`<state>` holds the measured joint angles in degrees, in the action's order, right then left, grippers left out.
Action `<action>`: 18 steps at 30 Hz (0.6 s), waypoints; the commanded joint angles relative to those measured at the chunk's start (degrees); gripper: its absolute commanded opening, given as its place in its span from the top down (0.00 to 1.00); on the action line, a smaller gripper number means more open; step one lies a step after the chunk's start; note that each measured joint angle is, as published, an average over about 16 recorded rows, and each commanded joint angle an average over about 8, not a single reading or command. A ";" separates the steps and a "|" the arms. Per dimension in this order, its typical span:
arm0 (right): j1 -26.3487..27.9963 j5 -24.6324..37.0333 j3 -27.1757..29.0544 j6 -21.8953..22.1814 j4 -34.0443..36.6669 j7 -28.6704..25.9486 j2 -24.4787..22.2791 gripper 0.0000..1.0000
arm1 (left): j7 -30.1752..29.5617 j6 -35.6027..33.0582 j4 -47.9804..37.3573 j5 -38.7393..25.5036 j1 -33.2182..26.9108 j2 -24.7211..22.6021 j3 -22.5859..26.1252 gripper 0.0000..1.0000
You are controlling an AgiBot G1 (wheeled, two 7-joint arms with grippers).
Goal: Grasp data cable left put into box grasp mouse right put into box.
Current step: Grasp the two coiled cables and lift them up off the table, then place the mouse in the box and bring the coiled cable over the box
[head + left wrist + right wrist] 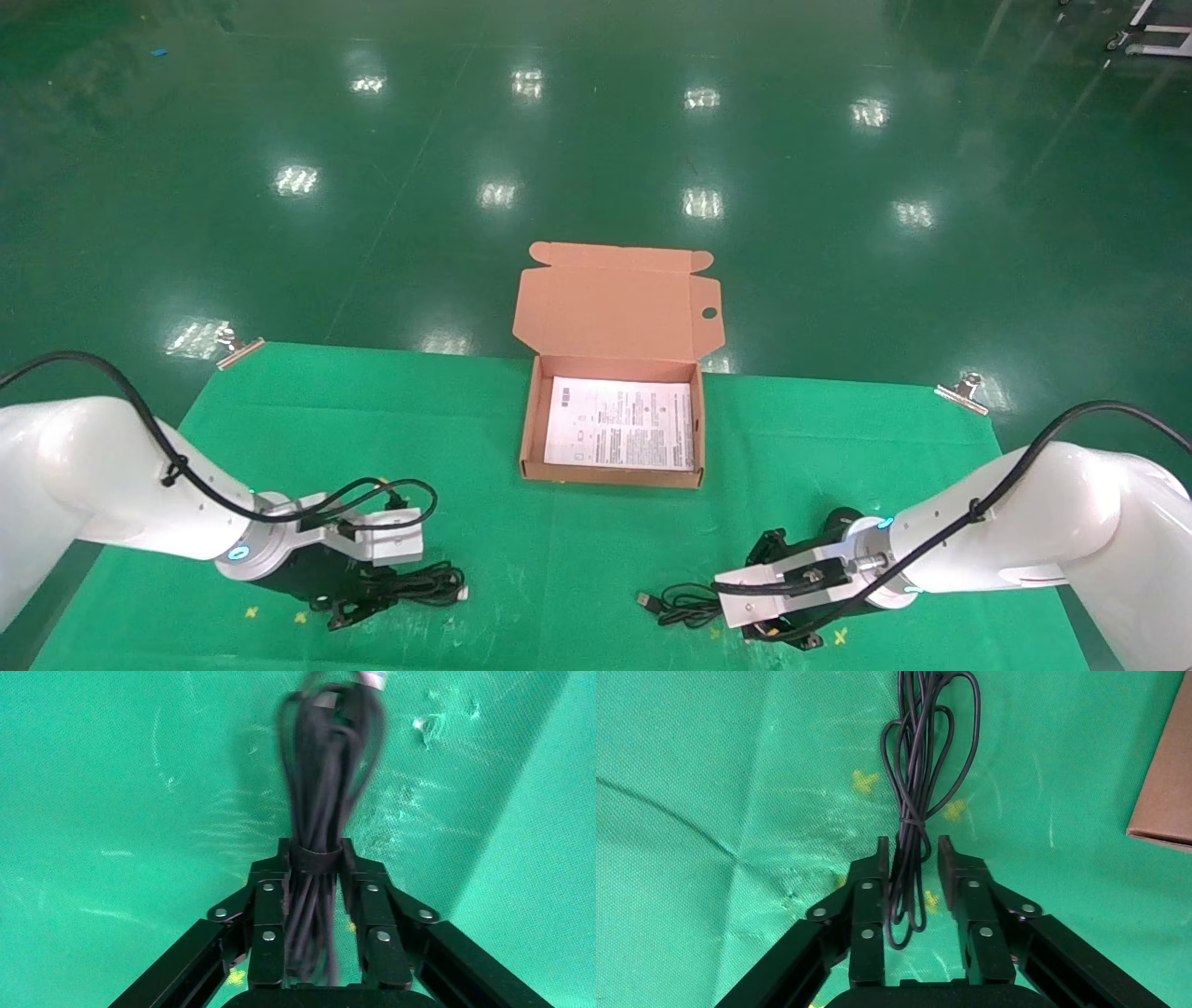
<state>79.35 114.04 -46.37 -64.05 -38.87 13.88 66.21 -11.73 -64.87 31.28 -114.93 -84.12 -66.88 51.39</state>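
Note:
The mouse's slack cord loops spread wide beyond, so my right gripper should next grab the gathered parts beside the cord's tie (pixel 910 848).
The data cable (pixel 424 585), a black bundled coil with a strap, lies on the green cloth at the front left. My left gripper (pixel 368 587) is shut on it at the strap (pixel 316 859), one fingertip against each side. The mouse's thin black cord (pixel 680 601) lies at the front right. My right gripper (pixel 912 846) is low over it, open, with the cord's loops loose between the fingers; it also shows in the head view (pixel 750 596). The mouse body is hidden. The box (pixel 526 419) stands open in the middle with a white printed sheet (pixel 619 424) inside.
The box's lid (pixel 615 303) stands up at the back, past the table's far edge. A box corner (pixel 1165 790) shows in the right wrist view. Metal clips (pixel 237 349) (pixel 964 391) hold the cloth at the far corners. Small yellow marks dot the front of the cloth.

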 commanded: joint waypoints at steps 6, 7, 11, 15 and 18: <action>-0.02 0.00 0.00 -0.02 -0.03 -0.01 -0.03 1.00 | 0.00 -0.03 0.04 0.00 0.02 0.02 0.00 1.00; -0.02 -0.01 0.02 -0.02 -0.03 -0.02 -0.05 1.00 | 0.00 -0.03 0.04 0.00 0.02 0.03 0.00 1.00; 0.07 -0.10 0.31 0.38 -0.17 -0.44 -0.52 1.00 | 0.31 -0.09 0.39 0.03 -0.05 0.15 0.00 1.00; 0.54 0.01 1.02 1.05 -0.90 -2.58 -1.90 1.00 | 1.33 -0.86 2.50 0.44 -0.42 1.13 -0.17 1.00; 1.34 -0.08 1.99 1.13 -2.38 -5.69 -3.83 1.00 | 1.66 -2.14 5.54 0.84 -1.04 2.67 -0.43 1.00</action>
<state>81.14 113.52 -43.83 -63.00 -41.89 7.46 61.75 -11.02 -67.04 37.66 -114.45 -85.46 -63.88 50.93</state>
